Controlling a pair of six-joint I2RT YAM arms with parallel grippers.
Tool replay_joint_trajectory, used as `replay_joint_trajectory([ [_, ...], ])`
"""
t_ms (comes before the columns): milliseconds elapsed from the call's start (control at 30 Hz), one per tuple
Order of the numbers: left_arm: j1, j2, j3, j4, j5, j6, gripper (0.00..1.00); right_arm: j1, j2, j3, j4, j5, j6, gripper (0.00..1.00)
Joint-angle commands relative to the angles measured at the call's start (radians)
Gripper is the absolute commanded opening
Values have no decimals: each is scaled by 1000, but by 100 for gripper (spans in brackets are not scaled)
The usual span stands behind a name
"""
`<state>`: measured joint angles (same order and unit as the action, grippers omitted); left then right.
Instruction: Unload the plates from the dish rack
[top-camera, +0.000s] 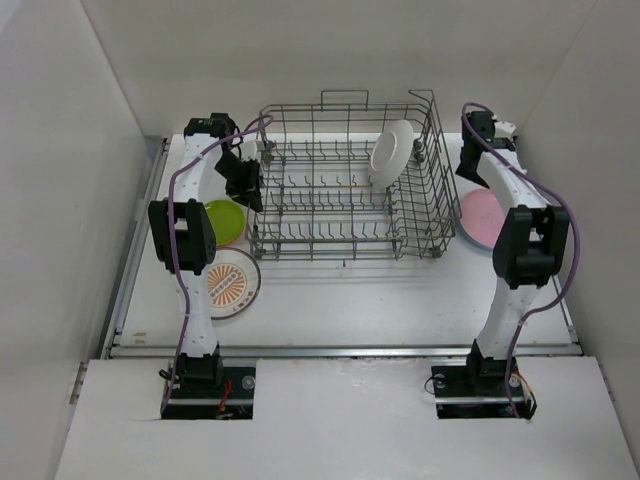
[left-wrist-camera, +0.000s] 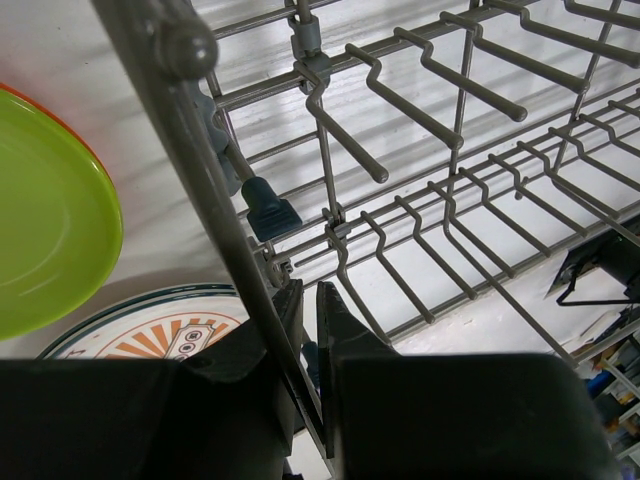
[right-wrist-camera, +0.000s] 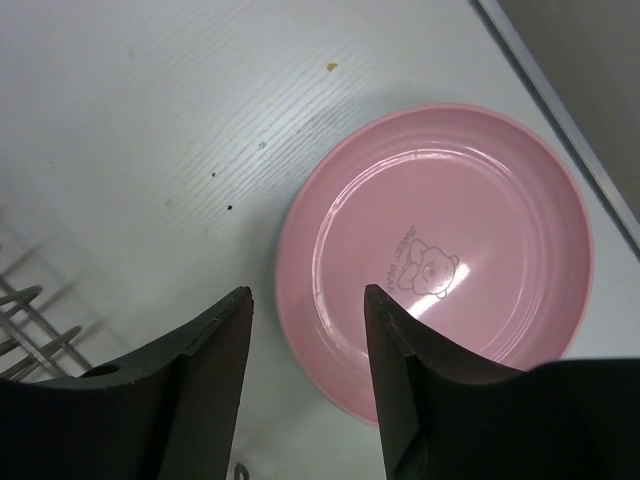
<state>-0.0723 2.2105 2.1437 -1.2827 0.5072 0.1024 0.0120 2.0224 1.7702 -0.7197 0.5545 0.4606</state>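
Observation:
I should next take the white plate (top-camera: 382, 181) with my right gripper, since my left gripper is busy holding the left side of the dish rack.
The grey wire dish rack (top-camera: 340, 215) stands mid-table with one white plate (top-camera: 392, 152) upright at its back right. A lime green plate (top-camera: 226, 220) and a white plate with an orange pattern (top-camera: 232, 283) lie left of the rack. A pink plate (top-camera: 481, 216) lies right of it. My left gripper (top-camera: 246, 186) is at the rack's left wall; in the left wrist view it (left-wrist-camera: 308, 296) is shut on the rack's side wire (left-wrist-camera: 186, 130). My right gripper (right-wrist-camera: 308, 300) is open and empty, above the pink plate's (right-wrist-camera: 450, 230) left edge.
In the left wrist view the green plate (left-wrist-camera: 45, 210) rests on an orange rim, with the patterned plate (left-wrist-camera: 150, 335) beside it. Rack tines (right-wrist-camera: 30, 330) show at the right wrist view's lower left. White walls enclose the table on three sides.

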Motion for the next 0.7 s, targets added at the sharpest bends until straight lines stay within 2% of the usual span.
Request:
replay_joint_trajectory([
  [0,-12,3,7,-15,-59,60,0,-7,-173,55,45,22,15,54],
  [167,-12,3,-4,-15,-71,60,0,106,-277,95,152,-10,-135,54],
  [200,-12,3,-4,-15,-72,60,0,161,-286,95,204,-22,-160,54],
  [300,-12,3,-4,-15,-72,60,0,226,-295,119,249,-31,-195,54],
  [500,-12,3,-4,-15,-81,60,0,256,-208,182,267,-188,-186,54],
  [667,-12,-6,-13,-15,-81,60,0,256,-77,291,149,-234,-142,57],
])
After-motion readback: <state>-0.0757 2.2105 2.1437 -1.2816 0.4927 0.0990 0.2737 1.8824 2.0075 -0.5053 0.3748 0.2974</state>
